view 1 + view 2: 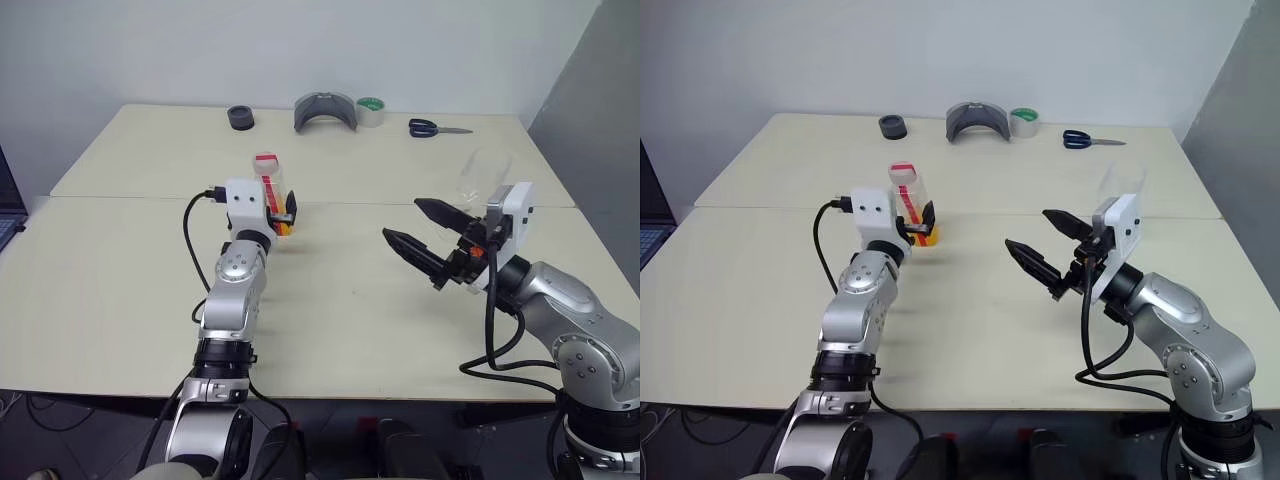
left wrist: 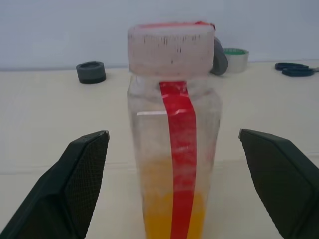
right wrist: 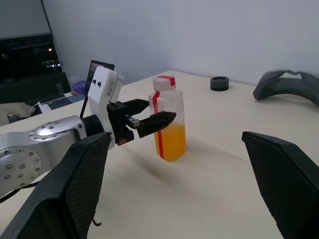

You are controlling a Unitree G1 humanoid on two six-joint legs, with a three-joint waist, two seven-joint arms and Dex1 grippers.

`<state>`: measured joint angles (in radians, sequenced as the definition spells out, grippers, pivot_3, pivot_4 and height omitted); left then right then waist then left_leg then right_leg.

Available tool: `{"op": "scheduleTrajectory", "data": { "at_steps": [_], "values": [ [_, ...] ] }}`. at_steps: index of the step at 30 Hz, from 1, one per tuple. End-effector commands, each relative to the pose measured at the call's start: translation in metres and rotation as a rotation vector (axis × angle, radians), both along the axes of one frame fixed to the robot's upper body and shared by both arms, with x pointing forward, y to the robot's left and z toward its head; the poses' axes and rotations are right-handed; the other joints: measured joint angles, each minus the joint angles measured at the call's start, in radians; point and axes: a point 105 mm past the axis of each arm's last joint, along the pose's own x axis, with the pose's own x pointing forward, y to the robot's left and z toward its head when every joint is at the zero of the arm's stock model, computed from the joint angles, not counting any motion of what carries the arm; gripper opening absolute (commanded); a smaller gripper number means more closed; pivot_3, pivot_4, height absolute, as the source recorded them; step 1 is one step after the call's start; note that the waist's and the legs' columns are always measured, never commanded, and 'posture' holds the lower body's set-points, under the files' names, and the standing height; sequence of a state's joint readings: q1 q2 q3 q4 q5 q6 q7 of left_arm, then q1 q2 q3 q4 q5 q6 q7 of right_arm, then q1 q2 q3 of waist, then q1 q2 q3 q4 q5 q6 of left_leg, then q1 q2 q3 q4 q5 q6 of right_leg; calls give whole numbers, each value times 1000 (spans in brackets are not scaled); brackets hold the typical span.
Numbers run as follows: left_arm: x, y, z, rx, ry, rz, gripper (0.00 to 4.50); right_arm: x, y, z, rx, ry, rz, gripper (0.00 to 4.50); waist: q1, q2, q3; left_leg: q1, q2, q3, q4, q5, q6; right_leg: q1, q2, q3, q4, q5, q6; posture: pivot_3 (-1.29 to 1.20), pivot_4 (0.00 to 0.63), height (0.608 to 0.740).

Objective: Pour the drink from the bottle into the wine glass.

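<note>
The bottle's middle is still out of reach of my fingers. My left gripper should move toward the bottle's middle first and then close on the bottle.
The bottle (image 2: 172, 149), clear with a red-and-white cap and a red strip, stands upright on the table left of centre. The orange drink (image 2: 164, 209) fills its lower part. My left gripper (image 1: 281, 216) is open, one finger on each side of the bottle with a gap on both sides. From the right wrist view, the left gripper (image 3: 160, 110) reaches around the bottle (image 3: 169, 119). The clear wine glass (image 1: 480, 178) stands at the right, just behind my right hand. My right gripper (image 1: 402, 220) hovers open and empty above the table, pointing left toward the bottle.
Along the far edge lie a black tape roll (image 1: 240, 117), a grey curved piece (image 1: 325, 110), a green-and-white tape roll (image 1: 371, 111) and blue scissors (image 1: 430, 127). A seam runs across the table (image 1: 120, 300) behind the bottle. A laptop (image 1: 5, 205) sits off the left edge.
</note>
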<state>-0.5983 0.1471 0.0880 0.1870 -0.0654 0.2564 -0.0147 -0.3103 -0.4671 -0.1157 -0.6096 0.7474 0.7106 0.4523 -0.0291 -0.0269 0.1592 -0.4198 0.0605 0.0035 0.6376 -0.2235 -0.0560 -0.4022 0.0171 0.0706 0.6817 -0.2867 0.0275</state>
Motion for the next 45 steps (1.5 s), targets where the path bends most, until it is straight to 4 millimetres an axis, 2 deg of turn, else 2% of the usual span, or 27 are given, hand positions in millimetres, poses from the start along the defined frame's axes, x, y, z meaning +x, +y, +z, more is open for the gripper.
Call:
{"op": "scheduleTrajectory", "data": {
  "at_steps": [1, 11, 18, 29, 32, 37, 39, 41, 45],
  "values": [
    [6, -3, 14, 17, -65, -10, 4489, -7, 4, 16, 4, -71, 21, 4500, 0, 0, 0, 0, 0, 0, 0, 0, 0, 0, 0, 0, 0, 0, 0, 0, 150, 740],
    [22, -12, 11, 22, -84, -33, 4489, -6, 3, 18, 6, -82, 6, 4500, 0, 0, 0, -1, 0, 0, 0, 0, 0, -1, 0, 0, 0, 0, 0, 0, 150, 740],
    [33, -10, 13, 35, -98, -32, 4489, -6, 2, 17, 11, -78, -6, 4500, 0, 0, 0, -1, 0, 0, 0, 0, 0, -1, 0, 0, 0, 0, 0, 0, 150, 740],
    [39, -13, 16, 31, -119, -27, 4489, -3, -1, 17, 22, -75, -41, 4500, 0, 0, 0, -2, 0, 0, 0, 0, 0, -1, 0, -1, 0, 0, 0, 0, 150, 740],
    [39, -13, 17, 27, -124, -29, 3954, -4, -1, 17, 22, -76, -44, 4500, 0, 0, 0, -2, 0, 0, 0, 0, 0, -1, 0, -1, 0, 0, 0, 0, 150, 740],
    [39, -12, 18, 21, -132, -26, 2384, -3, -1, 19, 25, -79, -51, 4500, 0, 0, 0, -2, 0, 0, 0, 0, 0, -1, 0, -1, 0, 0, 0, 0, 150, 740],
    [39, -10, 18, 14, -130, -23, 1959, -3, -1, 19, 25, -79, -52, 4500, 0, 0, 0, -2, 0, 0, 0, 0, 0, -1, 0, -1, 0, 0, 0, 0, 150, 740],
    [39, -10, 18, 12, -130, -22, 1761, -3, -1, 19, 25, -78, -52, 4500, 0, 0, 0, -2, 0, 0, 0, 0, 0, -1, 0, -1, 0, 0, 0, 0, 150, 740],
    [38, -10, 17, 11, -127, -24, 1760, -1, 0, 19, 20, -79, -55, 4500, 0, 0, 0, -2, 0, 0, 0, 0, 0, -1, 0, -1, 0, 0, 0, 0, 150, 740]
  ]
}}
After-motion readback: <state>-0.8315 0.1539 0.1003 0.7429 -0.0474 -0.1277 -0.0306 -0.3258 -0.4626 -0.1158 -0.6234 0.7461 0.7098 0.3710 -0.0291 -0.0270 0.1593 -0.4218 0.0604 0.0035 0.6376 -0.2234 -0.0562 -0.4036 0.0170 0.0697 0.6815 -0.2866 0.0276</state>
